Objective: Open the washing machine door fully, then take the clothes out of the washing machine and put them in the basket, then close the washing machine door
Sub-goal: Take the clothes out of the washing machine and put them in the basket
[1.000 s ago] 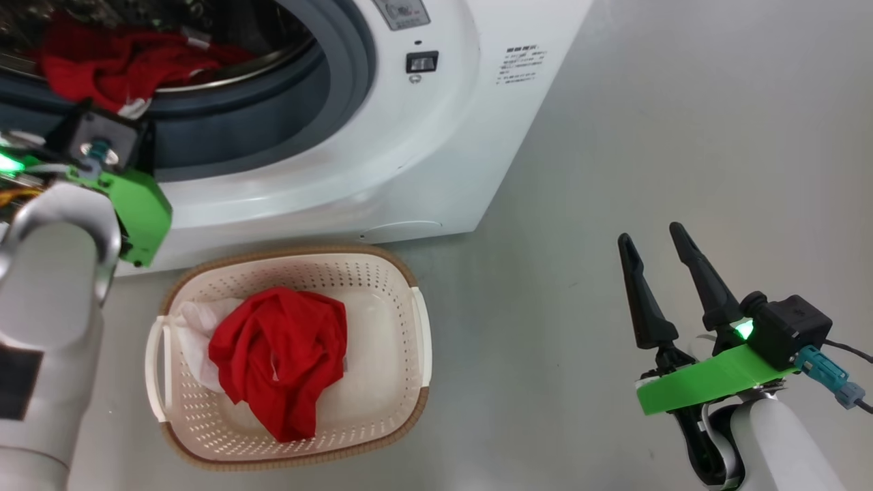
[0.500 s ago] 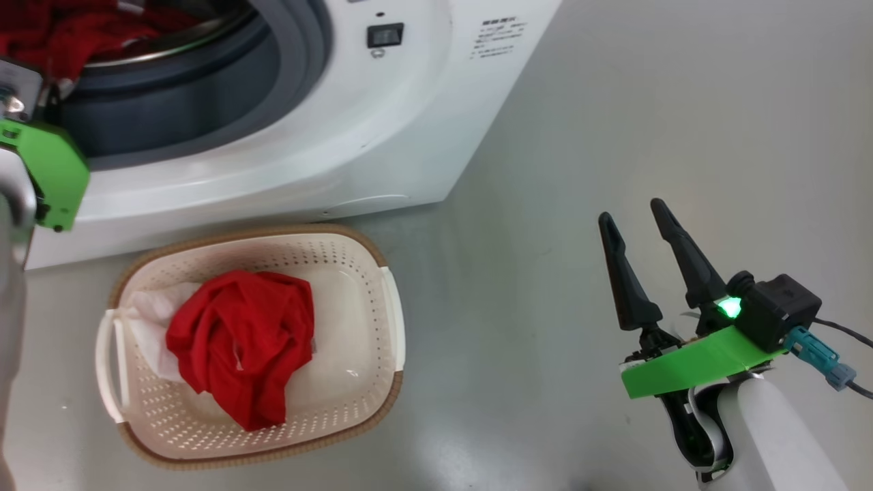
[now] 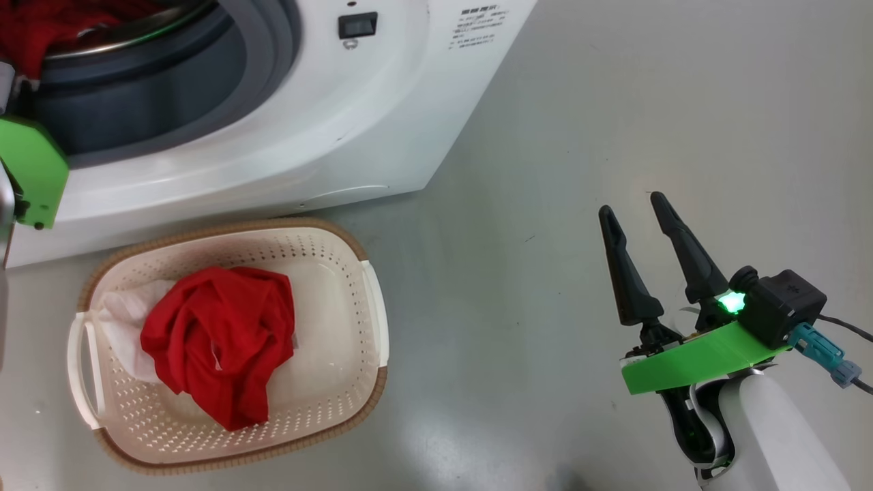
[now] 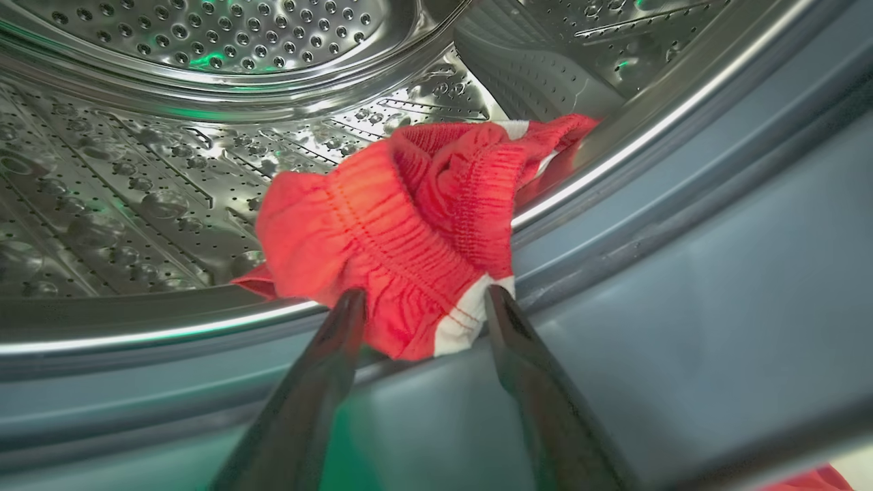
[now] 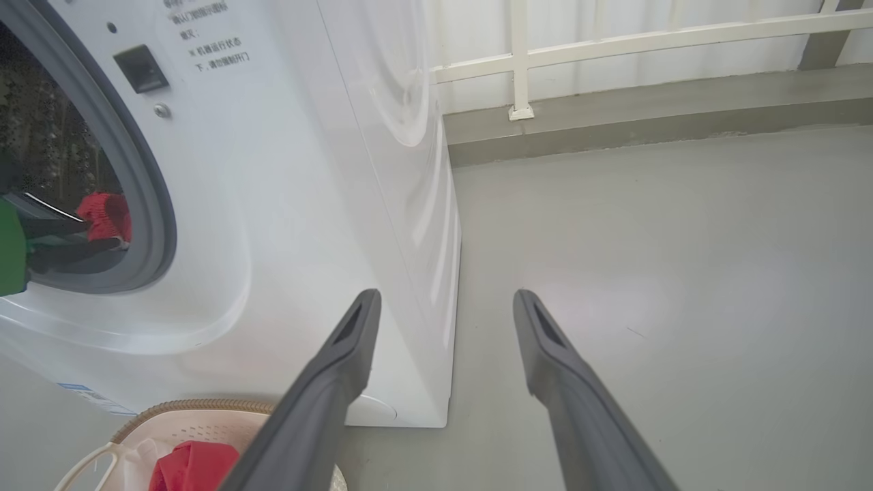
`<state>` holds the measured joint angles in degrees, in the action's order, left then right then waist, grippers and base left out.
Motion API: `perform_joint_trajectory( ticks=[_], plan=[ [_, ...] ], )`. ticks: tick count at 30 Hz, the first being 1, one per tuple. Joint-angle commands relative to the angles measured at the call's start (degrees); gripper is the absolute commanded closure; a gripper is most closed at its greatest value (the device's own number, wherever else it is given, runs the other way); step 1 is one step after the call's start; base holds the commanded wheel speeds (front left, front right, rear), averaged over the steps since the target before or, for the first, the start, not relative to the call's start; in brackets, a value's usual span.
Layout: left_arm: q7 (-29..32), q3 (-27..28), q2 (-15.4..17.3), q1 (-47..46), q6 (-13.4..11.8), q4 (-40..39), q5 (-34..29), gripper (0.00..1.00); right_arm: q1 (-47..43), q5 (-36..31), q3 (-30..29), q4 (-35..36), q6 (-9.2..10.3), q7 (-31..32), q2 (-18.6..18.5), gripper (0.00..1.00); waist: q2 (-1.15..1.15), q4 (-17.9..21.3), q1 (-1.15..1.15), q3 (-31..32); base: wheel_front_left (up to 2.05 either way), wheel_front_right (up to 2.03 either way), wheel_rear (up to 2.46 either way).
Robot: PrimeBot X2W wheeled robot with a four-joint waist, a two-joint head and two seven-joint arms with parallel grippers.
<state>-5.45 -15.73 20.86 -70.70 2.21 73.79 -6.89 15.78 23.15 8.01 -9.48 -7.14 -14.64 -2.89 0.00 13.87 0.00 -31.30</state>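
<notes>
I should next grab the red garment with my left gripper by its bunched elastic hem (image 4: 421,315). The rest of the red garment (image 4: 458,159) lies slack across the drum's steel rim.
The white washing machine (image 3: 327,136) stands with its drum mouth uncovered; its door is out of view. Red clothes with a white stripe (image 4: 409,218) hang over the drum's steel lip onto the grey rubber ring. My left gripper (image 4: 423,296) is open, one finger on each side of that garment's hem. In the head view its green wrist mount (image 3: 27,170) sits at the drum mouth. A crumpled red garment (image 3: 218,341) with some white cloth lies in the cream basket (image 3: 372,300) on the floor before the machine. My right gripper (image 3: 633,204) hangs open and empty over bare floor.
Grey floor (image 3: 614,102) spreads to the right of the machine. A white railing (image 5: 614,44) on a low kerb runs along the back in the right wrist view. The basket rim (image 5: 177,407) nearly touches the machine's base.
The head camera has swung, so machine and basket sit further left and up. My left wrist has slid toward the frame's left edge at the drum. The right gripper holds its pose.
</notes>
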Motion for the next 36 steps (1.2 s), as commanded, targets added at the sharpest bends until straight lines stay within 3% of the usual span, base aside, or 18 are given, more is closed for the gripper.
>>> perform_joint_trajectory(
  ticks=[1,2,4,14,25,36],
  plan=[
    [-0.01,0.49,3.18,-0.73,-0.35,-0.58,0.47,0.80,0.74,0.14,0.89,1.45,-0.35,-0.36,0.02,0.00,0.00,0.03,0.00,0.07,0.00,0.00,0.00],
    [-0.03,0.48,3.16,-0.71,-0.30,-0.51,0.65,0.92,0.77,0.12,0.86,1.46,-0.35,-0.36,0.02,0.00,0.00,0.04,0.00,0.11,0.00,0.00,0.00],
    [-0.34,0.43,3.08,-0.64,-0.18,-0.42,0.98,1.00,0.78,0.08,0.78,1.44,-0.35,-0.36,0.02,0.00,0.00,0.00,0.00,0.24,0.00,0.00,0.00],
    [-3.93,1.07,2.05,0.01,1.09,-0.14,3.79,1.00,0.69,-0.33,0.32,1.04,-0.35,-0.36,0.02,0.00,0.00,-0.90,0.00,1.66,0.00,0.00,0.00],
    [-9.03,5.84,-1.37,3.43,4.16,-0.86,11.99,1.00,-0.53,-1.52,-0.07,0.27,-0.35,-0.36,0.02,0.00,0.00,-2.99,0.00,5.53,0.00,0.00,0.00],
    [-9.52,10.48,-4.70,12.63,5.12,-15.35,19.21,1.00,-2.79,-2.87,-1.28,-0.34,-0.35,-0.36,0.02,0.00,0.00,-5.34,0.00,9.53,0.00,0.00,0.00]
  ],
)
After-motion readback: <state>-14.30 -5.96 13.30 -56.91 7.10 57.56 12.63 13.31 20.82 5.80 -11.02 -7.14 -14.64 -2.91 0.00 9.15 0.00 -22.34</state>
